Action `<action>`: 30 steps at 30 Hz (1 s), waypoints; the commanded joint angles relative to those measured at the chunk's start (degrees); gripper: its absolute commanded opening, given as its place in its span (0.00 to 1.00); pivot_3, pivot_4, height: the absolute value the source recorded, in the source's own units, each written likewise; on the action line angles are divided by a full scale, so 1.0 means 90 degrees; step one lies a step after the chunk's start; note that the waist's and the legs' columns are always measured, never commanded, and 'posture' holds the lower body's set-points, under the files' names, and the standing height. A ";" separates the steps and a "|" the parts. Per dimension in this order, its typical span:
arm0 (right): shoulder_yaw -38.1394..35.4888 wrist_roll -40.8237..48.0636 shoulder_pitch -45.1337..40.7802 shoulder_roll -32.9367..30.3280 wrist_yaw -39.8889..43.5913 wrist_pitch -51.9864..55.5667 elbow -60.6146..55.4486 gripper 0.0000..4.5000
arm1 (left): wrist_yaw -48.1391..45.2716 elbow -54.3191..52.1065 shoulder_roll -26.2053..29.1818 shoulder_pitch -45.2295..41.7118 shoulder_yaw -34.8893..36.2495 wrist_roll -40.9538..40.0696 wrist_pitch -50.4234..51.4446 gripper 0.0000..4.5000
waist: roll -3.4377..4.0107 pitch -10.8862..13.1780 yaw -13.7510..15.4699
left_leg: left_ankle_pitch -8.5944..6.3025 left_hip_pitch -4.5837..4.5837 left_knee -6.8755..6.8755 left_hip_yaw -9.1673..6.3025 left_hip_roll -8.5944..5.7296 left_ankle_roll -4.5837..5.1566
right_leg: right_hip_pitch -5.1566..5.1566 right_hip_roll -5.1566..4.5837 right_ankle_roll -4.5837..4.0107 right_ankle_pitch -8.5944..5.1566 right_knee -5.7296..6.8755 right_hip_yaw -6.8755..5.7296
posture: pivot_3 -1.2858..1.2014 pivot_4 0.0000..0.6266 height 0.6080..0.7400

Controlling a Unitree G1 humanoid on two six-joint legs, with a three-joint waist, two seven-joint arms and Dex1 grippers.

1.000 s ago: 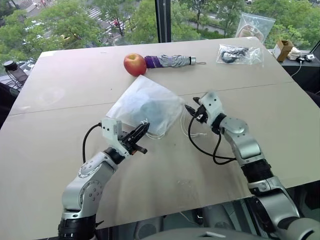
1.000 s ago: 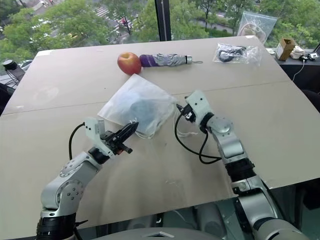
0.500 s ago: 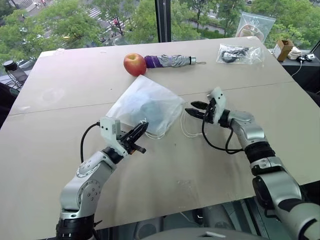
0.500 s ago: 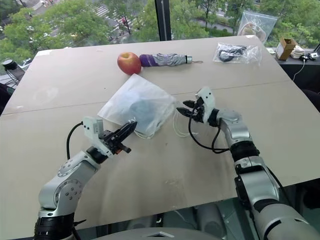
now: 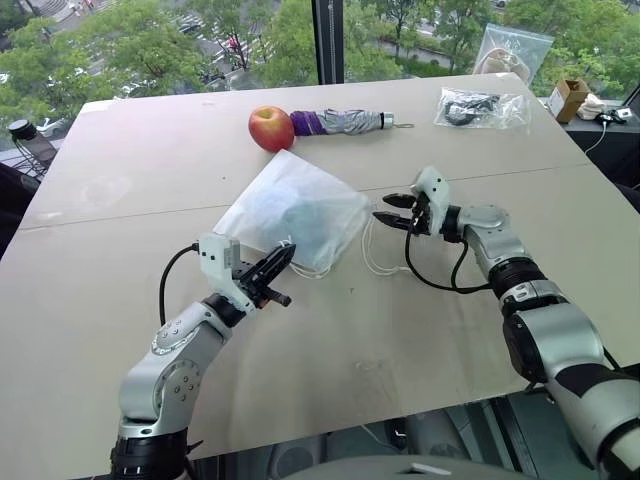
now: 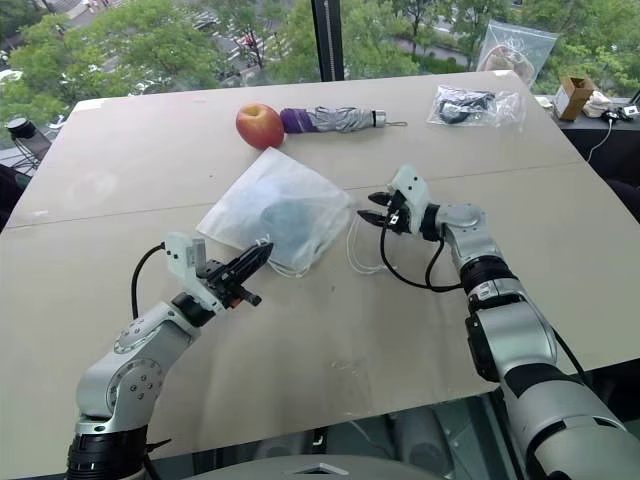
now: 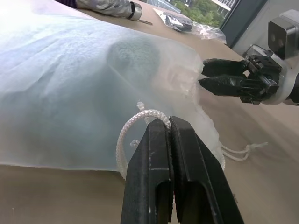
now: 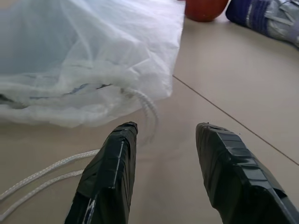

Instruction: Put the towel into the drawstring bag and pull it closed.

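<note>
My right gripper will grab the cord's raised part (image 5: 370, 222) next, because the cord arches up where it leaves the bag's opening and its loose end (image 5: 388, 271) trails slack.
The white drawstring bag (image 5: 285, 195) lies flat mid-table, and the towel (image 5: 301, 223) shows through it as a bluish lump (image 7: 135, 53). My left gripper (image 5: 284, 264) sits at the bag's near edge, shut on a loop of white drawstring (image 7: 133, 126). My right gripper (image 5: 388, 212) hovers open just right of the bag's gathered mouth (image 8: 117, 91), pointing at it, nothing between its fingers (image 8: 110, 158). Two loose cord ends (image 5: 372, 256) trail on the table below it.
A red apple (image 5: 271, 129) and a folded purple-grey umbrella (image 5: 345, 122) lie behind the bag. At the far right are a plastic bag with black contents (image 5: 480, 107), another clear bag (image 5: 510, 48) and a small box (image 5: 567, 98).
My right forearm has swung out to the right and lowered. Its gripper now points left at the bag's mouth from slightly farther right. The left gripper and bag have not moved.
</note>
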 commanded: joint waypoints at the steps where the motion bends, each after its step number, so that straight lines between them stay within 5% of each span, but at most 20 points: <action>1: -0.0211 0.0151 -0.0283 0.0021 0.0339 -0.0160 -0.0005 0.48 | -0.0019 -0.0221 0.0043 0.0020 0.0080 0.0051 -0.0129 0.00 | 0.0000 0.0000 0.0000 | 0.0000 0.0000 0.0000 0.0000 0.0000 0.0000 | 0.0000 0.0000 0.0000 0.0000 0.0000 0.0000 | 0.52 0.24 1.00; 14: -0.0393 0.0141 -0.0474 0.0174 0.0655 -0.0105 0.0332 0.48 | -0.0063 -0.0260 0.0040 0.0091 0.0036 0.0181 -0.0167 0.00 | 0.0002 0.0001 0.0002 | 0.0000 0.0000 0.0000 0.0000 0.0000 0.0000 | 0.0000 -0.0001 0.0000 0.0000 0.0000 0.0000 | 0.52 0.24 1.00; 19: -0.0495 0.0158 -0.0501 0.0190 0.0641 -0.0122 0.0318 0.03 | -0.0045 -0.0286 0.0041 0.0119 0.0058 0.0180 -0.0169 0.00 | 0.0003 0.0002 0.0000 | 0.0000 0.0000 0.0000 -0.0001 0.0000 0.0000 | 0.0000 -0.0001 -0.0001 0.0000 0.0001 0.0000 | 0.52 0.24 1.00; 30: -0.0538 0.0394 -0.0105 -0.0032 0.1187 0.0309 -0.0666 0.01 | -0.0039 -0.0225 0.0024 0.0089 0.0033 0.0200 -0.0178 0.00 | 0.0004 0.0003 0.0005 | 0.0000 0.0000 0.0000 -0.0001 -0.0001 0.0000 | 0.0000 -0.0002 0.0000 0.0001 0.0001 -0.0001 | 0.52 0.24 1.00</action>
